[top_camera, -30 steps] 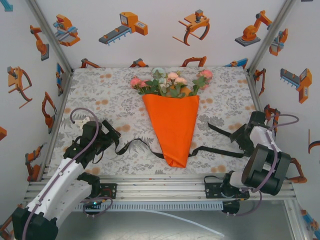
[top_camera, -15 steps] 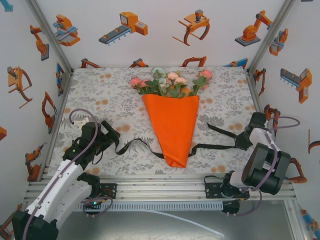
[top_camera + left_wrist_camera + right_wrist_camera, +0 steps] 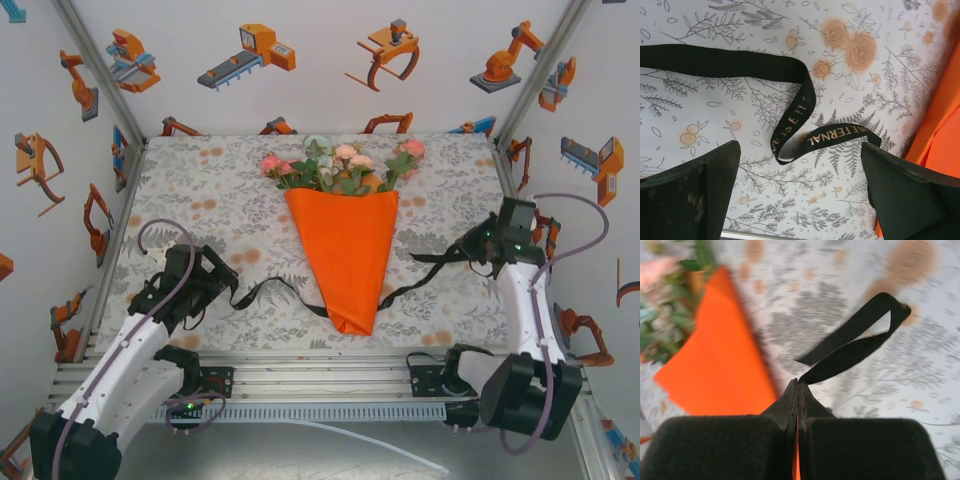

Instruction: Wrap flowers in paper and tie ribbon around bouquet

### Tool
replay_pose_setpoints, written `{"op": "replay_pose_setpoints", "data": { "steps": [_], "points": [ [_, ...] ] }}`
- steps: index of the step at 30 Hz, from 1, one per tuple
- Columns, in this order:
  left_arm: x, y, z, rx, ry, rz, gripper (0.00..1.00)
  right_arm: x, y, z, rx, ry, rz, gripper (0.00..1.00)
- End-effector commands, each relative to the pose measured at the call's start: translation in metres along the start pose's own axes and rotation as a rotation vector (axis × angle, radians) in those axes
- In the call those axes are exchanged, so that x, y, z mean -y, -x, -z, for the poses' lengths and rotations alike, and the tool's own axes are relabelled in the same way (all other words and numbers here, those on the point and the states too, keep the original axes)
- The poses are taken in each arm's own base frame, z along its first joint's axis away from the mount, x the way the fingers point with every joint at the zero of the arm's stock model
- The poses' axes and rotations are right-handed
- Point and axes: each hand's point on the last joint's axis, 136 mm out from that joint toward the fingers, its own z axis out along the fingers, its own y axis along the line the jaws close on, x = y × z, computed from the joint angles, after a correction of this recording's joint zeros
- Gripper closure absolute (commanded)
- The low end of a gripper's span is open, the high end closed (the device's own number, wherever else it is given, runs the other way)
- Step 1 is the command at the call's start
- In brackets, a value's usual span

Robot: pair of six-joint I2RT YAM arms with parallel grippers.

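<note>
The plain loose end should stay free for tying, so my left gripper should next grab the black ribbon (image 3: 275, 288) at its lettered bend beside the cone.
The bouquet is an orange paper cone (image 3: 345, 255) lying mid-table, tip toward me, with pink, white and green flowers (image 3: 340, 165) at its far wide end. The black ribbon (image 3: 275, 288) runs under the cone near its tip. My right gripper (image 3: 472, 250) is shut on the ribbon's right part and holds it off the cloth. In the right wrist view the ribbon (image 3: 855, 347) loops out from the closed gripper (image 3: 798, 385), with the paper (image 3: 725, 355) to the left. My left gripper (image 3: 800, 200) stands open over the lettered ribbon end (image 3: 790, 125), not touching it.
The flowered tablecloth (image 3: 200, 190) covers the table. White walls with robot pictures close in the left, back and right sides. An aluminium rail (image 3: 320, 375) runs along the near edge by the arm bases. The cone's edge (image 3: 940, 130) lies just right of the left gripper.
The right arm has risen and moved toward the back and slightly left, pulling the ribbon's right part up, still slack. The left arm has barely shifted.
</note>
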Motion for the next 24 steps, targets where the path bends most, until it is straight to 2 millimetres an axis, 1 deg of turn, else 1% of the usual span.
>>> {"op": "replay_pose_setpoints", "data": {
  "steps": [1, 3, 7, 10, 12, 15, 17, 18, 20, 21, 23, 24],
  "points": [
    [-0.015, -0.014, -0.006, -0.060, 0.063, 0.050, 0.00, -0.029, -0.005, 0.018, 0.004, 0.070, 0.031, 1.00],
    [-0.017, -0.021, -0.010, -0.092, 0.071, 0.080, 0.04, -0.041, -0.009, 0.024, 0.007, 0.110, 0.056, 1.00],
    [-0.013, -0.033, -0.019, -0.155, 0.069, 0.143, 0.19, -0.055, -0.016, 0.032, -0.002, 0.168, 0.103, 1.00],
    [-0.021, -0.039, -0.027, -0.176, 0.132, 0.192, 0.29, -0.058, -0.022, 0.032, -0.020, 0.184, 0.124, 1.00],
    [-0.020, -0.043, -0.033, -0.197, 0.143, 0.194, 0.35, -0.057, -0.024, 0.033, -0.024, 0.190, 0.133, 1.00],
    [-0.023, -0.047, -0.041, -0.216, 0.179, 0.196, 0.47, -0.057, -0.026, 0.034, -0.024, 0.195, 0.145, 1.00],
    [-0.025, -0.048, -0.043, -0.215, 0.200, 0.191, 0.60, -0.057, -0.027, 0.036, -0.025, 0.199, 0.147, 1.00],
    [-0.027, -0.047, -0.044, -0.208, 0.208, 0.188, 0.68, -0.057, -0.027, 0.037, -0.024, 0.200, 0.150, 1.00],
    [-0.027, -0.045, -0.045, -0.190, 0.205, 0.180, 0.91, -0.058, -0.027, 0.039, -0.026, 0.204, 0.165, 1.00],
    [-0.024, -0.042, -0.043, -0.181, 0.193, 0.180, 1.00, -0.059, -0.026, 0.042, -0.021, 0.210, 0.179, 1.00],
    [-0.008, -0.033, -0.038, -0.159, 0.121, 0.163, 1.00, -0.062, -0.023, 0.048, -0.005, 0.215, 0.208, 1.00],
    [0.004, -0.025, -0.034, -0.138, 0.069, 0.147, 1.00, -0.065, -0.021, 0.051, 0.005, 0.221, 0.224, 1.00]
  ]
}}
